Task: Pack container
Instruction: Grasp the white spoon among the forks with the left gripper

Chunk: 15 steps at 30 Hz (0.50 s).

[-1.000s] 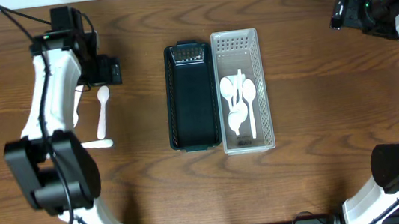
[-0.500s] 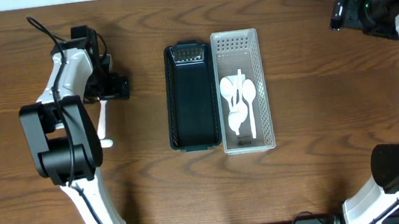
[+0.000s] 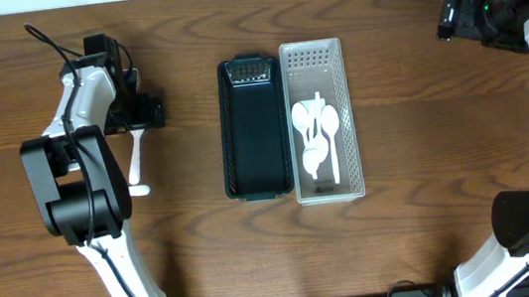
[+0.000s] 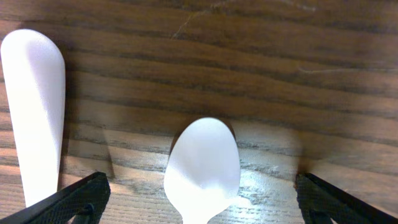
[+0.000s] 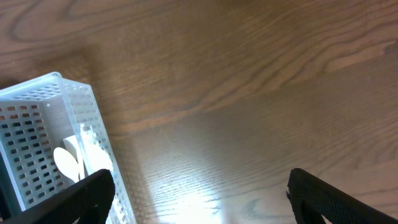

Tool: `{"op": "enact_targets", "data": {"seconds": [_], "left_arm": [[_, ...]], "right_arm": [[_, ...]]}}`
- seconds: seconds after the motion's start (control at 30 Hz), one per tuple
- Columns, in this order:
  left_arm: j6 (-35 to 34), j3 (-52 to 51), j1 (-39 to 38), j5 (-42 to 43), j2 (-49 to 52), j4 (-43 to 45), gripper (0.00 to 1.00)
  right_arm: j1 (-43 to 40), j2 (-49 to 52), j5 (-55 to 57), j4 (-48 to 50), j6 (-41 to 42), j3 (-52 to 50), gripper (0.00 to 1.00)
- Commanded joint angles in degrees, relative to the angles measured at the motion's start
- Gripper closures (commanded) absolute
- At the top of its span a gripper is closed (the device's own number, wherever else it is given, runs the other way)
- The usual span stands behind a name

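My left gripper needs to close on the spoon's bowl next. My fingers meet their shadows in the left wrist view, and the spoon's bowl is between them.
A white spoon [image 3: 134, 155] lies on the table left of the containers. Its bowl [image 4: 203, 163] sits between the open fingers of my left gripper [image 3: 139, 116], which is right over it. A white fork [image 4: 34, 106] lies just to the left in the left wrist view. A white handle end [image 3: 140, 191] pokes out beside the left arm. The white perforated basket [image 3: 344, 119] holds several white spoons [image 3: 317, 132]. It also shows in the right wrist view [image 5: 37, 118]. The dark green tray [image 3: 227, 133] stands beside it, empty. My right gripper [image 3: 451, 17] is open and empty, high at the far right.
The basket and the tray stand side by side, touching, at mid table. The left arm's own links [image 3: 73, 180] lie over the table left of the loose spoon. Bare wood [image 5: 249, 93] lies below the right gripper.
The left arm lowered its gripper over the spoon's bowl, which showed a second ago. The right arm has not moved.
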Motion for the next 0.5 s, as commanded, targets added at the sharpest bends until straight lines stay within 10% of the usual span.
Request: {"op": "enact_targets", "data": {"seconds": [0.0,0.47], "left_arm": [[0.61,0.07,0.22,-0.31,1.31,0.48,0.06],[0.13,0.07,0.17,-0.31,1.31,0.15,0.54]], "right_arm": [[-0.15,-0.11,0.24,-0.59,-0.59,0.37,0.08],[-0.11,-0.11,0.26,-1.66,-0.59,0.37,0.08]]}}
